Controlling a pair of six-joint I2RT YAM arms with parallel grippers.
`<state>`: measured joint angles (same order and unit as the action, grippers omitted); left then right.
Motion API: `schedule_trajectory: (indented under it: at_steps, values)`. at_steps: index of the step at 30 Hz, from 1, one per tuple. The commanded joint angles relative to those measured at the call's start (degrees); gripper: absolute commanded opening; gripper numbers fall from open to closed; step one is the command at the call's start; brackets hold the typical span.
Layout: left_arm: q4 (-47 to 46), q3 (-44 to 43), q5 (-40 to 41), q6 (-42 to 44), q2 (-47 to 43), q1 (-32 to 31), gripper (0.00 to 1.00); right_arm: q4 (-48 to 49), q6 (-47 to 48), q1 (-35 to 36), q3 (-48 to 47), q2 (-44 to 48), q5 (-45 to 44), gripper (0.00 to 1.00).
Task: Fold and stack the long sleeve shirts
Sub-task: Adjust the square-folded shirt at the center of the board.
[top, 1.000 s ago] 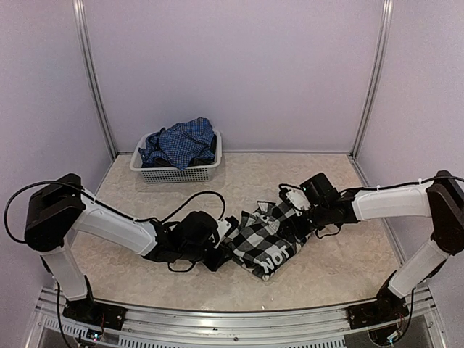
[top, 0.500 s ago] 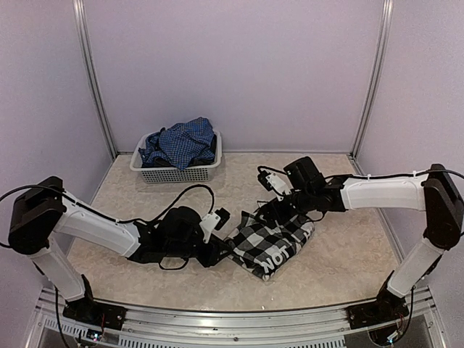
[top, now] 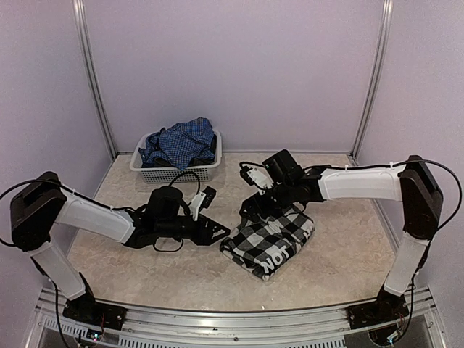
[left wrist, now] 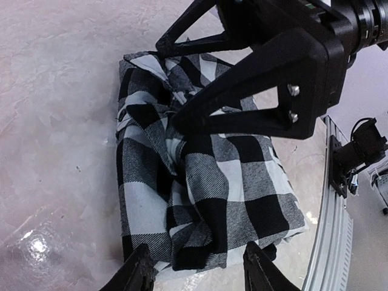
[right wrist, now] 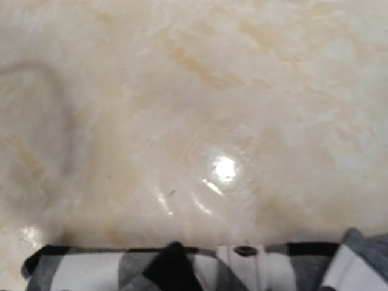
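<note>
My right gripper grabs the checked shirt by the loose cloth on my side of its far button edge [right wrist: 244, 262] next. Then my right gripper draws that cloth across the shirt for folding.
The black-and-white checked shirt [top: 270, 241] lies folded in a compact bundle on the table, white letters on black at its near edge. My left gripper [top: 217, 228] is open and empty just left of it. In the left wrist view the shirt [left wrist: 200, 188] lies ahead of my spread fingers [left wrist: 140, 271]. My right gripper [top: 251, 209] hangs low over the shirt's far left edge. The left wrist view shows its two black fingers [left wrist: 242, 103] apart over the cloth. The right wrist view shows one fingertip [right wrist: 173, 262] over the shirt's button edge [right wrist: 242, 267]. The blue checked shirt [top: 181, 142] lies crumpled in the basket.
The white mesh basket [top: 176, 172] stands at the back left against the wall. Metal frame posts [top: 93, 80] rise at the back corners. A metal rail [top: 217, 326] runs along the near edge. Both arms' cables loop above the table near the shirt.
My right gripper has swept left across the checked shirt. My left gripper has drawn back to the left, off the shirt's edge.
</note>
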<state>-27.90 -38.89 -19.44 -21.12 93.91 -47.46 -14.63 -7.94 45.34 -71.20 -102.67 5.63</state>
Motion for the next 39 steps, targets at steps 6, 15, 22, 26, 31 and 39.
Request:
schedule_trajectory:
  at_steps: [6,15,22,26,31,39]
  values:
    - [-3.27,-0.47,-2.78,-4.45,3.39,0.44,0.48,-9.36,0.94,1.17,-8.39,-6.65,1.07,0.82]
    - [-3.47,0.7,-1.02,-4.8,3.47,0.61,0.48,-14.06,0.1,1.48,-12.57,-10.5,0.95,0.64]
    - [-3.21,0.97,-0.75,-4.5,3.47,0.7,0.48,-15.35,0.23,1.67,-15.03,-13.29,1.54,0.55]
    - [-3.08,1.01,-0.61,-4.34,3.61,0.79,0.48,-16.57,0.22,1.74,-16.26,-14.02,0.4,0.46]
    - [-3.04,1.01,-0.49,-4.28,3.66,0.88,0.48,-16.71,-0.05,1.84,-15.47,-13.01,-0.48,0.27]
    - [-3.72,0.28,-2.18,-4.02,3.98,0.9,0.48,-13.34,-1.51,1.85,-8.35,-7.39,-1.82,0.0]
